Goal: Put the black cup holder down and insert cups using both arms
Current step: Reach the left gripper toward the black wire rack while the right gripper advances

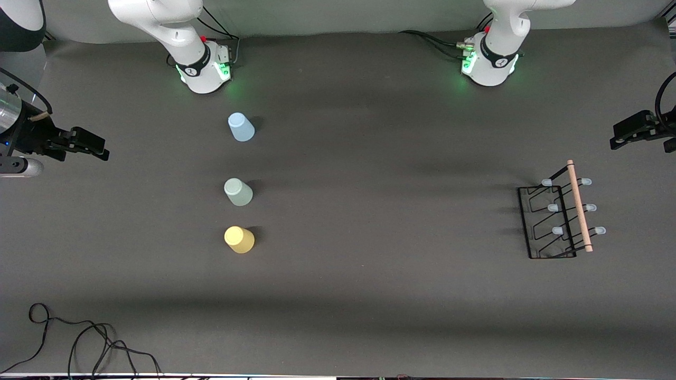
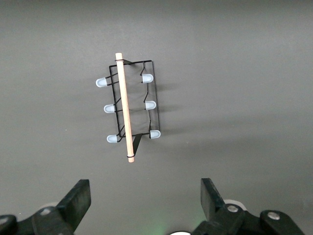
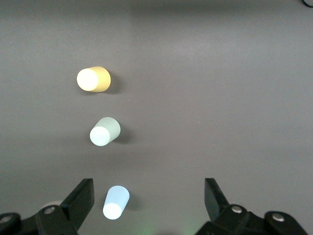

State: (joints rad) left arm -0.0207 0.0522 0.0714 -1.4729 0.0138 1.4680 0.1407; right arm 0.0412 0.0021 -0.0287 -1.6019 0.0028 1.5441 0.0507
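My left gripper grabs the black cup holder by its wooden rod handle (image 1: 580,206) (image 2: 125,107) next, to place the holder for the cups.
The black cup holder (image 1: 560,216) stands on the mat toward the left arm's end, its wooden rod handle (image 1: 580,206) on top and blue-capped pegs on both sides. Three cups stand upside down in a row toward the right arm's end: light blue (image 1: 241,127) farthest from the front camera, pale green (image 1: 238,191) in the middle, yellow (image 1: 239,239) nearest. My left gripper (image 1: 617,138) hangs open high at its end of the table, with the holder (image 2: 128,107) well below it. My right gripper (image 1: 101,149) hangs open high at the right arm's end, with the cups (image 3: 104,131) far below it. Neither holds anything.
Loose black cables (image 1: 79,338) lie at the table's near edge toward the right arm's end. Both arm bases (image 1: 203,68) (image 1: 488,63) glow green at the table's back edge. Dark grey mat (image 1: 380,200) stretches between the cups and the holder.
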